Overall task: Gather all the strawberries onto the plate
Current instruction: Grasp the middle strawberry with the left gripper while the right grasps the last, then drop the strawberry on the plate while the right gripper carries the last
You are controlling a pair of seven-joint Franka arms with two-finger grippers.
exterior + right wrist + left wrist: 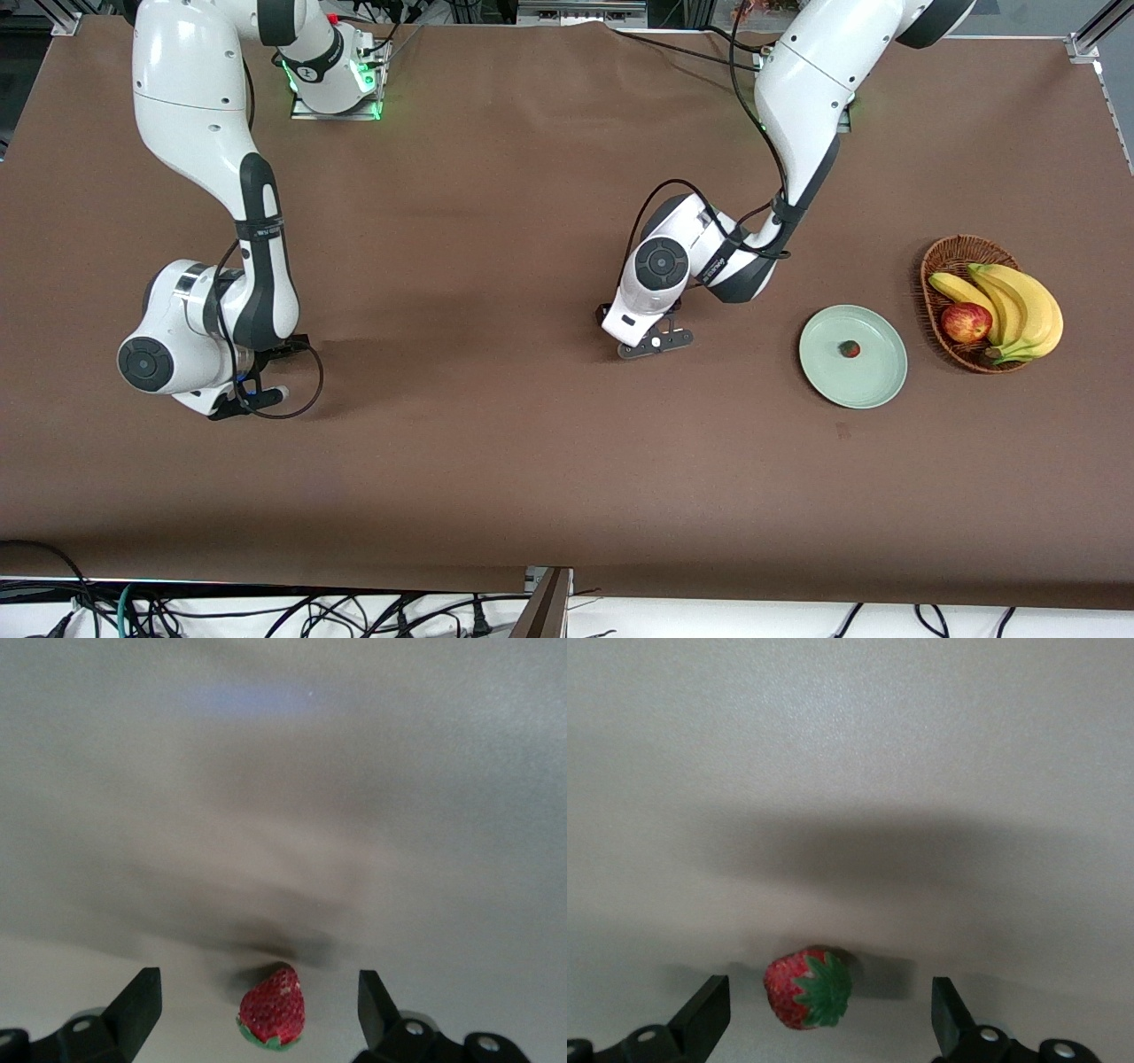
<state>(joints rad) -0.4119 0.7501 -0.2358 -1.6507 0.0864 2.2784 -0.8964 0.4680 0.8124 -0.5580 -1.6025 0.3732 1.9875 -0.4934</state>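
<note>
I should grab this strawberry's plump red body point(782, 989) next with my left gripper, to collect it into the mint-green plate.
One strawberry point(850, 348) lies in the pale mint-green plate point(879, 390), toward the left arm's end of the table. A second strawberry point(808, 988) lies on the brown cloth between the wide-apart fingers point(704, 1017) of my left gripper point(828, 1019), which touch nothing. That left gripper point(656, 342) is low over mid-table and hides its berry in the front view. A third strawberry point(273, 1008) lies between the spread fingers point(137, 1003) of my right gripper point(257, 1010), untouched. The right gripper point(250, 401) hangs low near the right arm's end and covers that berry too.
A brown wicker basket point(946, 257) with bananas point(1019, 306) and a red-yellow apple point(966, 322) stands beside the plate, closer to the left arm's end of the table. Cables hang along the table edge nearest the front camera.
</note>
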